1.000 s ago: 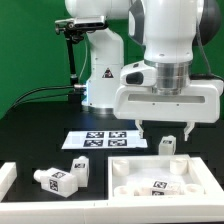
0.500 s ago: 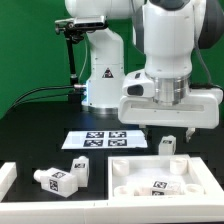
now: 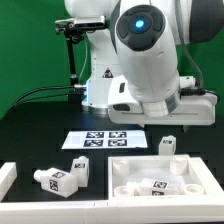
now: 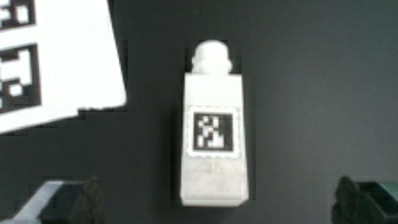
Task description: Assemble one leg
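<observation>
I will grab the leg by its blunt end [image 4: 214,188] next. Its narrow threaded tip stays free to enter the tray-like piece.
A leg [image 4: 214,125], a stubby white peg with a black-and-white tag, lies flat on the black table. It lies straight under my hand [image 4: 214,208]. The hand is open, with the dark fingertips [image 4: 64,200] wide apart on either side of the leg's blunt end and not touching it. In the exterior view the same leg [image 3: 168,145] lies behind the tray-like piece, and my hand [image 3: 172,124] hangs just above it, partly hidden by the arm's wrist.
The marker board [image 3: 102,139] lies beside the leg and also shows in the wrist view [image 4: 45,60]. A large white tray-like piece [image 3: 125,165] holds another peg [image 3: 157,184]. Two more pegs [image 3: 66,174] lie at the front left, next to a white part [image 3: 8,176].
The arm has turned, so the wrist now covers part of the hand. The leg and the other parts have not moved.
</observation>
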Motion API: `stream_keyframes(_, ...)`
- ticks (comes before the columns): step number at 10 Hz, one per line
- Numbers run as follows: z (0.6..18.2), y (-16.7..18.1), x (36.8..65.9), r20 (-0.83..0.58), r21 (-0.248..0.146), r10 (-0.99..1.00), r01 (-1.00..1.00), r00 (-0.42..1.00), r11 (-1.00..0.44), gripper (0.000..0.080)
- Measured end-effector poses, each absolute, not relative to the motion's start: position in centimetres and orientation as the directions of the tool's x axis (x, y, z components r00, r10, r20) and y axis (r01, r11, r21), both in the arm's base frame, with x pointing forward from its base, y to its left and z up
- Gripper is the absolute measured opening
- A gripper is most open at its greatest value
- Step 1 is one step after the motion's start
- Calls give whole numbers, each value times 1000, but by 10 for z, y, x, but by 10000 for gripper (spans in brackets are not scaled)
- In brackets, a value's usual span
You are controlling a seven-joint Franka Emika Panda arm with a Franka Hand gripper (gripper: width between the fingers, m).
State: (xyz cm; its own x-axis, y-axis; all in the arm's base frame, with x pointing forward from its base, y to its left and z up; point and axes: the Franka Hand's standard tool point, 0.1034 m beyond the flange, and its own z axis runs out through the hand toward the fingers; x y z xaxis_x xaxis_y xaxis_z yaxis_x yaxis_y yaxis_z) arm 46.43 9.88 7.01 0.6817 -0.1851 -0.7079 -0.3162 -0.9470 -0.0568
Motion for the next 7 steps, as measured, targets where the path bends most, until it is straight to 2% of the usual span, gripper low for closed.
stream_keyframes(2, 63, 94, 463, -767, -47, -171, -319, 619, -946, 649)
stream_keyframes(4, 59, 94, 464, -765, -46, -176, -325, 620, -945, 649)
stream_keyframes(7, 32, 103, 450, -801, -6, -212, -360, 560, -933, 649)
